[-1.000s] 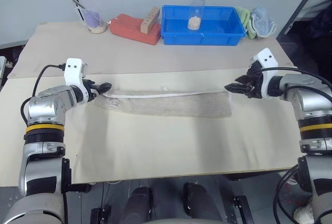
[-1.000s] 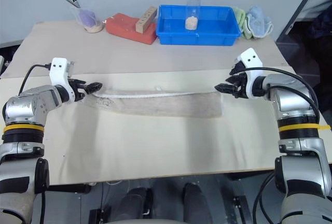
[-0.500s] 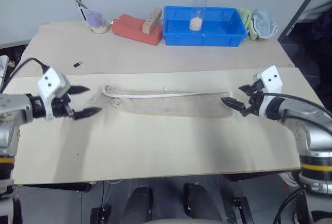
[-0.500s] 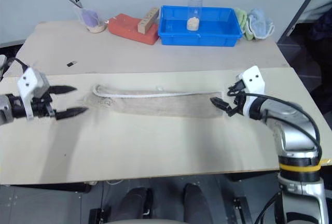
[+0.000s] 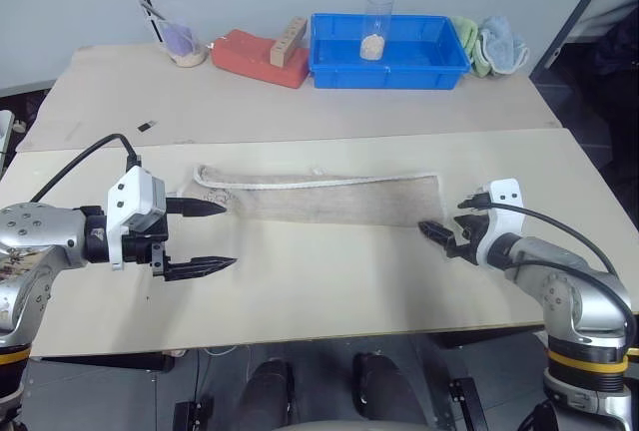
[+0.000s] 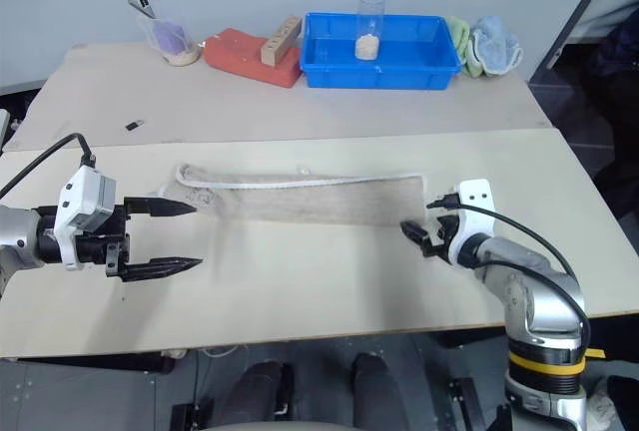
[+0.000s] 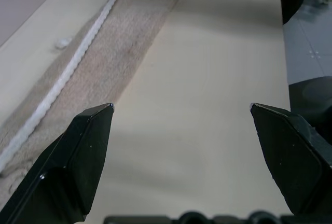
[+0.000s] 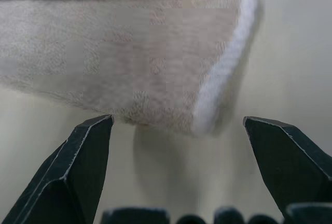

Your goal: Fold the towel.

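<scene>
The towel needs to be gripped next by its short embroidered end (image 5: 208, 192) with my left gripper, to fold the long strip (image 5: 329, 202) over on itself.
The towel (image 5: 329, 200) is beige with white stitched edging. It lies flat across the middle of the table as a long narrow strip. My left gripper (image 5: 228, 234) hovers open just in front of the strip's left end, one finger over the towel's corner and the other over bare table. The left wrist view has the towel (image 7: 119, 53) running away past its left finger. My right gripper (image 5: 436, 236) is open at the near right corner of the towel (image 8: 135, 53), which sits just beyond its spread fingertips. Neither gripper holds anything.
Along the back of the table (image 5: 329, 291) stand a blue bin (image 5: 429, 60) with a glass (image 5: 377, 24) in it, a red block (image 5: 262, 54) with a wooden piece on it, a cup (image 5: 184, 42), and green and light-blue cloths (image 5: 494, 44). A small dark object (image 5: 147, 127) lies at the left.
Both grippers have pulled back from the towel's two ends toward the table's near edge. The left one rolled and swung in. The right one sank and opened wider. The towel stays put.
</scene>
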